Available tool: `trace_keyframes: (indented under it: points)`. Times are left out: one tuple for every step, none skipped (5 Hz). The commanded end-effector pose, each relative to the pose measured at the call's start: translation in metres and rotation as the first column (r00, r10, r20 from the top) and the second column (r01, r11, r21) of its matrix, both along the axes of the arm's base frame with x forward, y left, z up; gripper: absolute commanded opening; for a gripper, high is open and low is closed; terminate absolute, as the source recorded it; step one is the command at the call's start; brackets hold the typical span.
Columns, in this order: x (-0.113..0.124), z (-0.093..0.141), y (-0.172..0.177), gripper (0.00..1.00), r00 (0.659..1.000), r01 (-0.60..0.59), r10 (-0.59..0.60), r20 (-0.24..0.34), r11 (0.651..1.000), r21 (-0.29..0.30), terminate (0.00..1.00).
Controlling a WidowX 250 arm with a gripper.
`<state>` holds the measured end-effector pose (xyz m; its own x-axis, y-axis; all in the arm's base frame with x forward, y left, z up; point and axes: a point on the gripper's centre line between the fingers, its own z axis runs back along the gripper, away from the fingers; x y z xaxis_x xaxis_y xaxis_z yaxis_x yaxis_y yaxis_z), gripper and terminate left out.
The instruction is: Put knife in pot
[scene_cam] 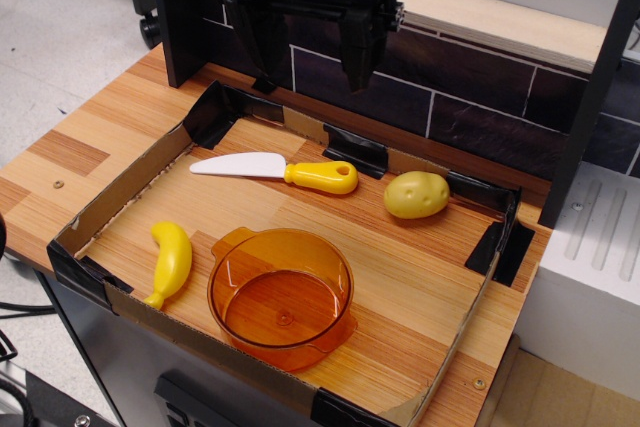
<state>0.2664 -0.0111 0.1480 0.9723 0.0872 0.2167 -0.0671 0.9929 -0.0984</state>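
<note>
The knife should go in the orange pot [281,295], so the robot's gripper will grab it by its chunky yellow handle [322,177] next.
The knife [275,170] lies flat on the wooden floor of the tray, white curved blade pointing left, chunky yellow handle to the right. The orange translucent pot [281,295] stands upright and empty at the tray's front, apart from the knife. My gripper [310,57] hangs above the tray's back wall, well above and behind the knife. Its two black fingers [358,42] are spread wide and hold nothing.
A yellow toy banana [171,262] lies at the front left of the tray, next to the pot. A yellow potato [416,195] sits at the back right. A low cardboard wall [120,192] with black tape corners rings the tray. A dark tiled backboard [470,97] stands behind.
</note>
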Motion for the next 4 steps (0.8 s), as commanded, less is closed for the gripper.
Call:
trace_keyframes:
  points:
    - [0.0,0.0,0.0,1.0,1.0,0.0,0.0,0.0,1.0,0.0,0.0]
    - [0.014,-0.007,-0.003,1.0,0.968,0.25,-0.247,0.044,0.965,-0.085,0.0]
    - [0.02,-0.012,0.001,1.0,0.877,0.481,-0.479,0.042,0.873,-0.08,0.0]
    - [0.031,-0.021,0.011,1.0,0.732,0.678,-0.681,0.006,0.728,-0.104,0.0]
